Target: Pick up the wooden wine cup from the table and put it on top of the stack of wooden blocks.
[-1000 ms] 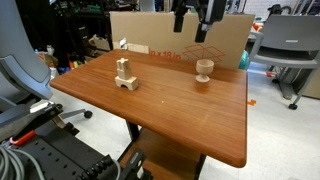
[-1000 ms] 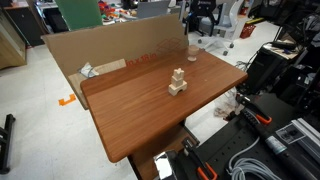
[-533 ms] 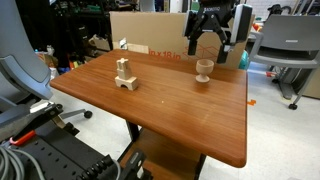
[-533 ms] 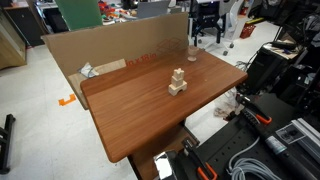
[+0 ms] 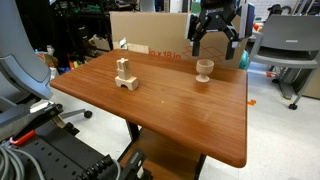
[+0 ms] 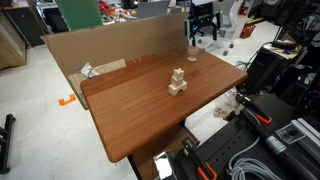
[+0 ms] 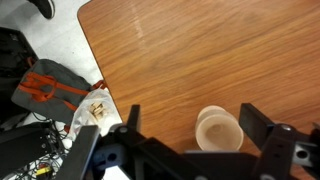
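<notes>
I will grab the wooden wine cup [image 5: 204, 69] upright next with my gripper, from above and across the cup's upper part. This keeps the cup's base free to set on the stack.
The wooden wine cup [image 5: 204, 69] stands upright on the table [image 5: 150, 105] near its far edge; it also shows in an exterior view [image 6: 192, 54] and in the wrist view [image 7: 219, 131], seen from above. My gripper [image 5: 214, 38] hangs open above the cup, apart from it. In the wrist view the gripper [image 7: 190, 128] has its two dark fingers spread wide, with the cup between them nearer the right finger [image 7: 262, 128]. The stack of wooden blocks [image 5: 124, 74] stands to the side of the cup, mid-table in an exterior view [image 6: 177, 82].
A cardboard sheet [image 5: 160, 35] stands along the table's far edge behind the cup. A grey chair [image 5: 289, 45] stands beyond the table corner. Bags and clutter [image 7: 50, 85] lie on the floor off the table's edge in the wrist view.
The gripper has come down from higher up to just above the cup. The cup and the block stack have not moved.
</notes>
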### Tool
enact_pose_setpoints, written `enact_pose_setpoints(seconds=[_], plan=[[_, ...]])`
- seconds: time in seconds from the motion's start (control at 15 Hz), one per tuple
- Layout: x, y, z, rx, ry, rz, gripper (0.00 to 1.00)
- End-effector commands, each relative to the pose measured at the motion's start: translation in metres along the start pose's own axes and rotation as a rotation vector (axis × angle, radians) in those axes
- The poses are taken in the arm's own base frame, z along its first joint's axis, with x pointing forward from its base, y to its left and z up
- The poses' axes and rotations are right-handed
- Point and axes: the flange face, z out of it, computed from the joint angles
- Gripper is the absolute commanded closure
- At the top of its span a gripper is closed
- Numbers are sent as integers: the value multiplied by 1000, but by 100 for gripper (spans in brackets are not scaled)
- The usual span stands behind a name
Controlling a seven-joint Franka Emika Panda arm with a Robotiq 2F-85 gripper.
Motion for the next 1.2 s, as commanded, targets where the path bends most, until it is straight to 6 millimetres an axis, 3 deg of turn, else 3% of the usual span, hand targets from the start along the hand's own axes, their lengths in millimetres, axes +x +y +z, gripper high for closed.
enact_pose_setpoints(seconds=[0.0,0.4,1.07,1.13], plan=[[12,-19,-2,0,14,-46,0],[26,-35,1,16,46,-56,0],[35,-35,26,-42,4,-129,0],[36,-35,28,-46,1,-127,25]])
